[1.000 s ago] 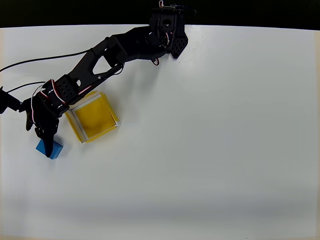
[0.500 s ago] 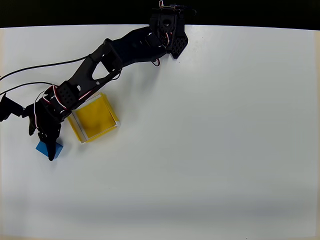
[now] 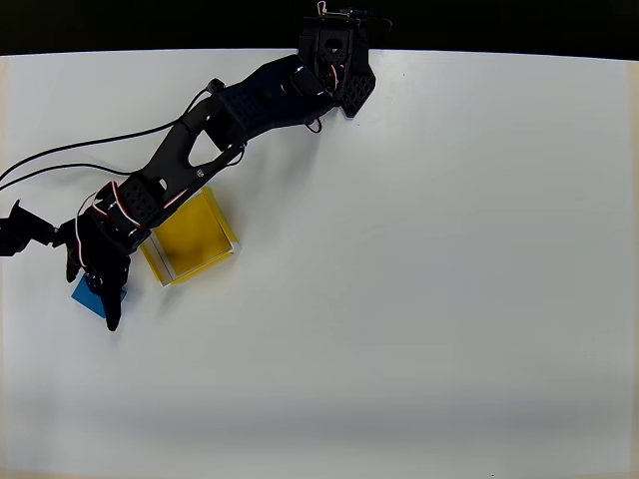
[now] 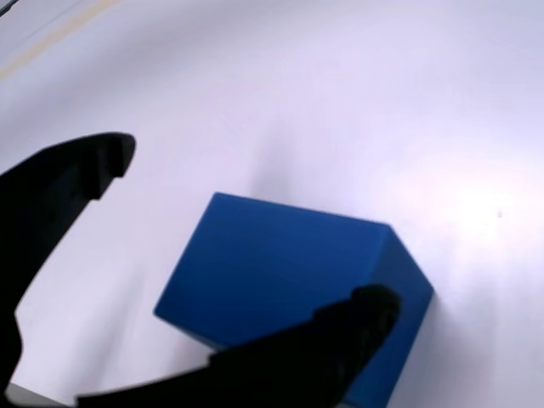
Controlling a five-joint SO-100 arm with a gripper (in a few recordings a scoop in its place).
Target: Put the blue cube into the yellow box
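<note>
I should put the blue cube [image 3: 84, 292] into the yellow box [image 3: 188, 237], so my gripper should grab it by its two opposite sides next.
The blue cube [image 3: 84, 292] lies on the white table at the far left, just left of the yellow box [image 3: 188, 237], and my arm covers part of it. My gripper [image 3: 98, 299] hangs over the cube, open, with a finger on either side. In the wrist view the blue cube [image 4: 280, 276] sits close under the gripper [image 4: 246, 228]. One black finger [image 4: 59, 187] stands off to the cube's left, and the other finger [image 4: 340, 340] crosses in front of its near edge. The yellow box holds nothing, and my arm overlaps its upper left corner.
The arm's base [image 3: 334, 60] stands at the table's far edge, and black cables [image 3: 70, 135] trail across the upper left. The white table [image 3: 419, 279] spreads wide to the right and front.
The gripper has shifted a little left over the blue cube and covers more of it. The upper arm has stretched further out. The yellow box has not moved.
</note>
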